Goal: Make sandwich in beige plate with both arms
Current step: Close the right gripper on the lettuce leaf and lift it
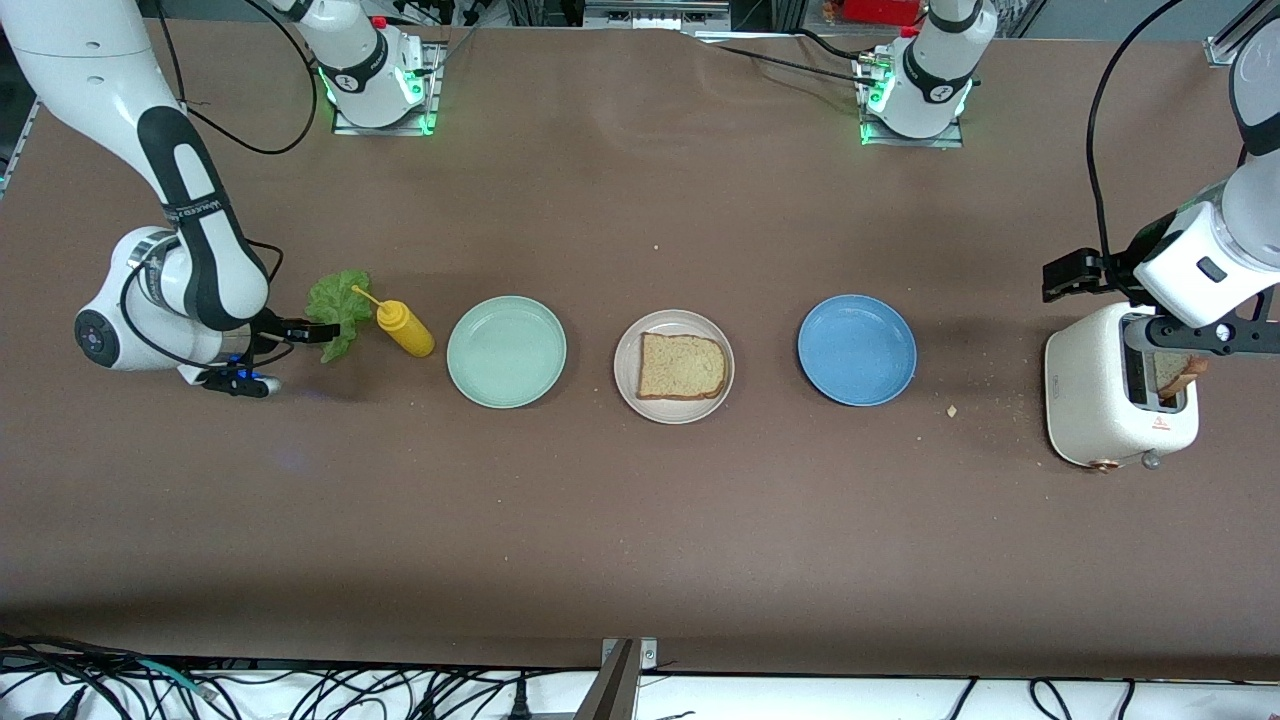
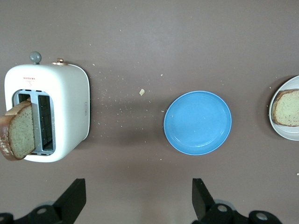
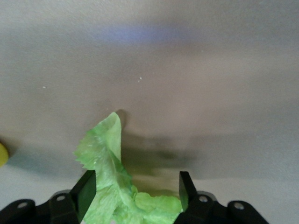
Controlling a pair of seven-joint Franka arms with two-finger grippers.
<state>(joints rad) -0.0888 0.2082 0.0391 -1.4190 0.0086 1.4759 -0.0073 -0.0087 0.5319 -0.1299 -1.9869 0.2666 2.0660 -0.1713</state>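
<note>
I need to add the lettuce leaf to the sandwich on the beige plate, so next I should grip the leaf by its ruffled base (image 3: 135, 205) with my right gripper.
The beige plate (image 1: 628, 388) lies mid-table with one bread slice (image 1: 682, 365) on it; its edge (image 2: 282, 132) and that slice (image 2: 287, 107) also show in the left wrist view. A second slice (image 1: 1180, 375) (image 2: 18, 135) sticks up from the white toaster (image 1: 1100, 400) (image 2: 70, 107). A ruffled green lettuce leaf (image 1: 335, 305) (image 3: 107, 158) lies on the table at the right arm's end. My right gripper (image 1: 305, 331) (image 3: 138, 186) is open and low, its fingers either side of the leaf. My left gripper (image 1: 1072, 277) (image 2: 138, 205) hangs open and empty over bare table beside the toaster.
A yellow squeeze bottle (image 1: 405, 328) lies right beside the lettuce. A mint green plate (image 1: 506, 351) and a blue plate (image 1: 857, 349) (image 2: 197, 122) flank the beige plate. Crumbs dot the table between the blue plate and the toaster.
</note>
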